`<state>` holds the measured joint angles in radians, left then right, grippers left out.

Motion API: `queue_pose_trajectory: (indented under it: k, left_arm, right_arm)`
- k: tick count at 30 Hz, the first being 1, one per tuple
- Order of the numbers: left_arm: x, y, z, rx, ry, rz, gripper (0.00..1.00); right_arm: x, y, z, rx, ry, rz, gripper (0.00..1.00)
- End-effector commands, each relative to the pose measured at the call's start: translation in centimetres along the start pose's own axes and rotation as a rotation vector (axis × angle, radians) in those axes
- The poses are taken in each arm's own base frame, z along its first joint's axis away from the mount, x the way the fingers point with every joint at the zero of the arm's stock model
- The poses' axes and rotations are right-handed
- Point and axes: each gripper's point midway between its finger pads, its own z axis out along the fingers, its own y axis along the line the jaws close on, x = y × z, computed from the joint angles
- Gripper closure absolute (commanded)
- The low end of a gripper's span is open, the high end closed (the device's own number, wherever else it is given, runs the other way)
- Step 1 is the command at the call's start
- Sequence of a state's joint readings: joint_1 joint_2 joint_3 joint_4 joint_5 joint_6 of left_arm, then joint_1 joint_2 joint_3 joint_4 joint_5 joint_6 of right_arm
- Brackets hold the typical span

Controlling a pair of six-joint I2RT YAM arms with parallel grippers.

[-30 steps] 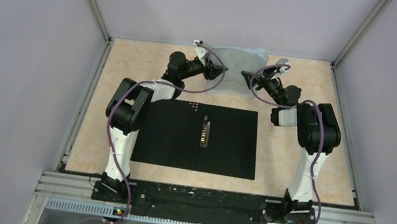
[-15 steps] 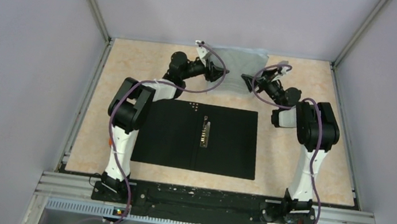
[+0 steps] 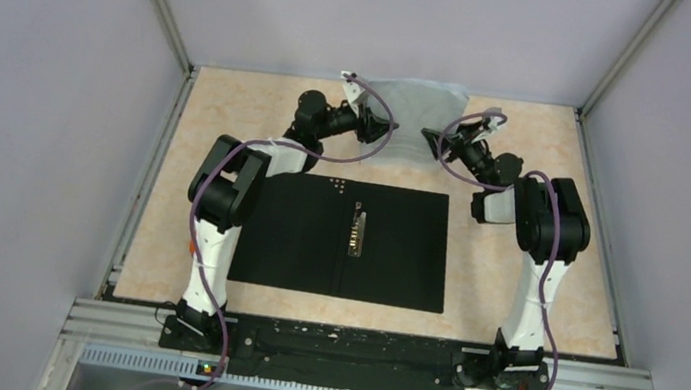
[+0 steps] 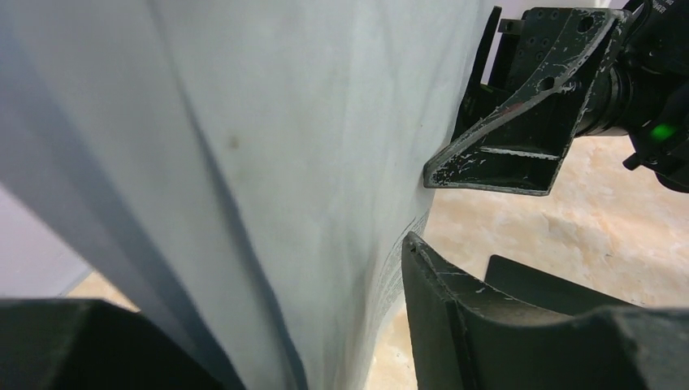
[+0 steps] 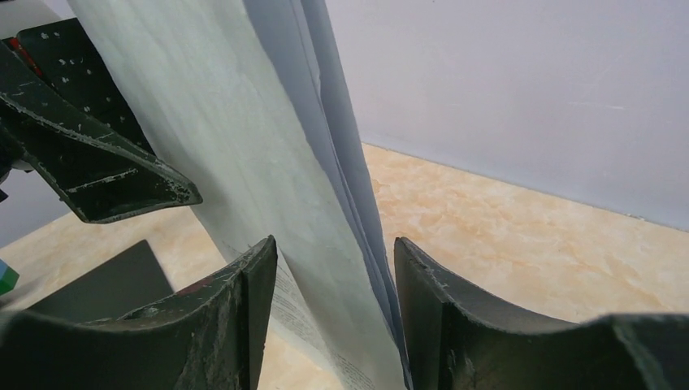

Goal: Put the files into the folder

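In the left wrist view the files run down between and past my fingers, so my left gripper should close next and catch them.
The files (image 3: 405,110), a thin stack of white printed sheets, stand on edge at the back of the table, bowed between both grippers. My left gripper (image 3: 368,120) is open around their left side; in the left wrist view the files (image 4: 244,162) fill the space between my fingers (image 4: 455,325). My right gripper (image 3: 430,134) is open around their right side, and the files (image 5: 268,146) pass between its fingers (image 5: 244,301), against the right one, with a gap on the left only. The folder (image 3: 315,242) lies open and flat at mid-table, black inside up, with its metal clip (image 3: 357,229) along the spine.
Grey walls enclose the table on the back and both sides, with the back wall (image 5: 528,97) just behind the files. A corner of the folder (image 5: 106,284) shows under my right gripper. A small green-blue object (image 5: 5,278) peeks in at that view's left edge.
My right gripper's jaws have narrowed a little and its wrist has shifted slightly toward the files. The files and the left arm stay where they were.
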<state>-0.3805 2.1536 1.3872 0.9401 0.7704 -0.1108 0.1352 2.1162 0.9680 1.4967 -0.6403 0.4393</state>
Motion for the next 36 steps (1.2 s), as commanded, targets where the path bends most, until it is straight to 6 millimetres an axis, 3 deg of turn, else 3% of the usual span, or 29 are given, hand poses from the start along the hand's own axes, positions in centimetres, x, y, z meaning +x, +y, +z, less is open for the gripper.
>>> queue_pose_trajectory:
  k: [1,5,14,16,19,22,28,33,36]
  left_arm:
    - [-3.2,-0.8,0.4,0.035,-0.049,0.04,0.49]
    - [-3.1,-1.0,0.6,0.046,-0.047,0.033,0.59]
    - [-3.6,-1.4,1.2,0.073,-0.052,0.032,1.0]
    - [-4.3,-1.8,1.3,0.088,-0.06,0.043,1.0]
    - [-7.3,-3.2,0.9,0.13,-0.074,0.076,1.0]
    - [-11.1,-5.3,-0.3,0.166,-0.064,0.117,1.0]
    - [-16.8,-11.4,-4.3,0.25,0.012,0.22,1.0]
    - [-21.6,-15.9,-7.2,0.318,0.022,0.188,1.0]
    - [-23.9,-17.9,-8.5,0.351,0.021,0.16,1.0]
  right_arm:
    - [-1.6,0.6,0.4,-0.019,-0.048,-0.035,0.46]
    - [-1.6,0.6,0.4,-0.018,-0.049,-0.037,0.47]
    - [-1.9,0.6,0.7,-0.027,-0.056,-0.033,0.48]
    - [-2.6,1.0,0.8,-0.038,-0.062,-0.038,0.47]
    - [-4.9,2.3,0.7,-0.062,-0.086,-0.06,0.45]
    - [-8.4,4.5,0.3,-0.093,-0.117,-0.096,0.41]
    - [-15.4,10.9,-1.8,-0.211,-0.18,-0.148,0.37]
    - [-19.6,15.9,-4.0,-0.303,-0.205,-0.165,0.37]
    - [-21.1,18.4,-5.1,-0.349,-0.212,-0.177,0.37]
